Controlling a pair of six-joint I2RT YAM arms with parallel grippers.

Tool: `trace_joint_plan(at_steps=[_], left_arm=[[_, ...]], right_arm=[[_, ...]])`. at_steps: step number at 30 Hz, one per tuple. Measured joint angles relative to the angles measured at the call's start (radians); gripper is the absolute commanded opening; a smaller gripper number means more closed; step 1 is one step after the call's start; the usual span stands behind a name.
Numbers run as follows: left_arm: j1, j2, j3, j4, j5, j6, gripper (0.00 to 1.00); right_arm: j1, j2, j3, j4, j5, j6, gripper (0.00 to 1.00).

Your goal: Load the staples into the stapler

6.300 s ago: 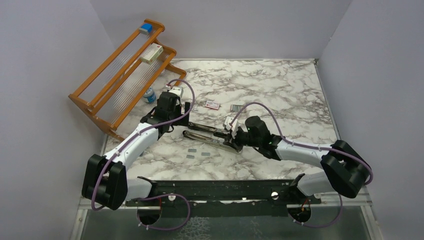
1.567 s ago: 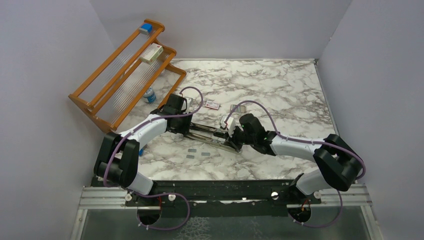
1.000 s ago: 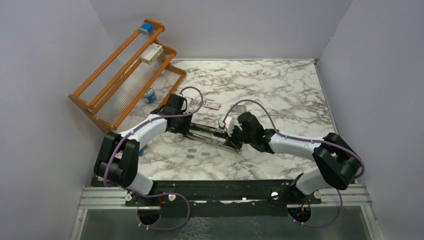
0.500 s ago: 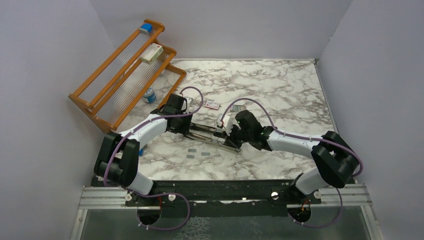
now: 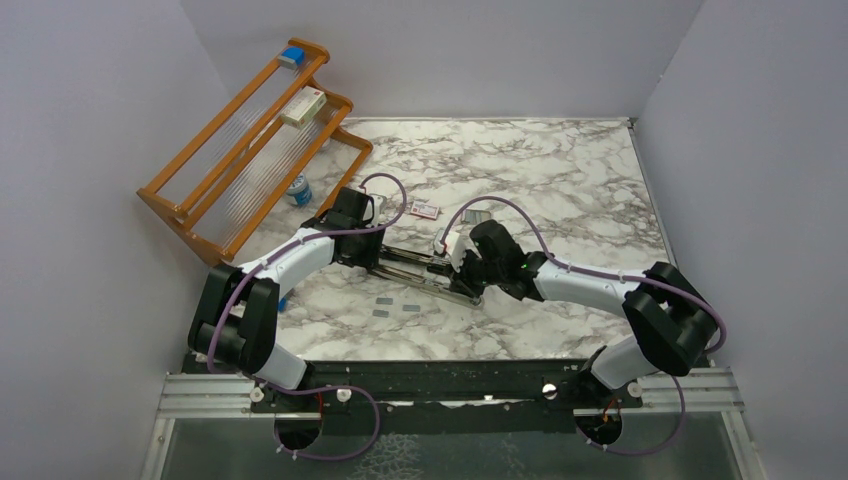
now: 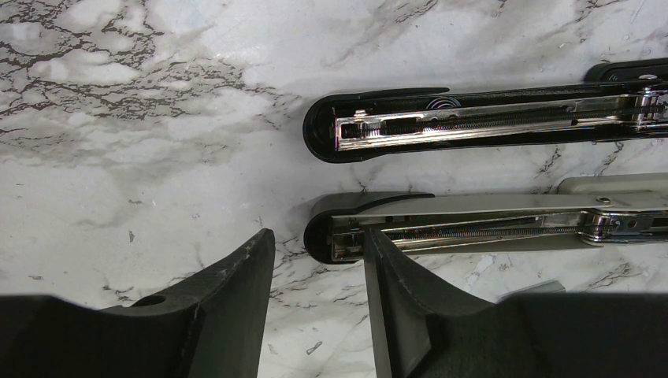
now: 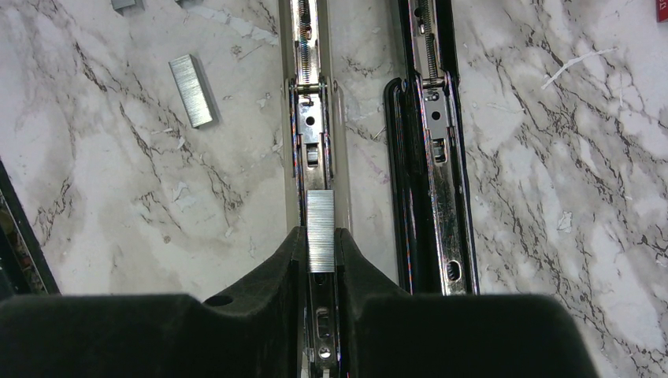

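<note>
The strip of staples lies lengthwise over the grey bar's rail, between the rail's edges, and it would land there, so my right gripper should open now.
The black stapler lies open on the marble, its silver rail facing up. A light grey bar with its own open rail lies alongside; I cannot tell whether the two are joined. My right gripper is shut on a strip of staples that sits in line over the grey bar's rail. My left gripper stands open at the other end. Its right finger rests against the grey bar's dark nose, and marble shows between the fingers. The black part lies beyond.
Loose staple strips lie near the front, all in front of the grey bar. A red-and-white packet and a grey tray sit behind the stapler. At the back left, a wooden rack holds a small blue box and a pale cream-green box.
My right gripper has slid a little to the left along the bar with the strip. The left arm, which earlier came down to the stapler's left end, has held still for the last second.
</note>
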Motion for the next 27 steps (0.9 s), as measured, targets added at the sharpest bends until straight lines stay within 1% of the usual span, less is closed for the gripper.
trace_joint_plan(at_steps=[3,6,18,27], left_arm=[[0.000,0.000,0.000,0.000,0.000,0.000,0.48],[0.000,0.000,0.000,0.000,0.000,0.000,0.48],[0.000,0.002,0.002,-0.002,0.001,0.000,0.48],[0.000,0.003,0.002,-0.002,0.003,0.001,0.48]], right_arm=[[0.000,0.000,0.002,-0.005,0.000,-0.002,0.16],[0.000,0.000,0.003,-0.011,0.000,-0.007,0.16],[0.000,0.000,0.008,-0.027,0.000,-0.012,0.25],[0.000,0.000,0.015,-0.045,0.000,-0.019,0.26]])
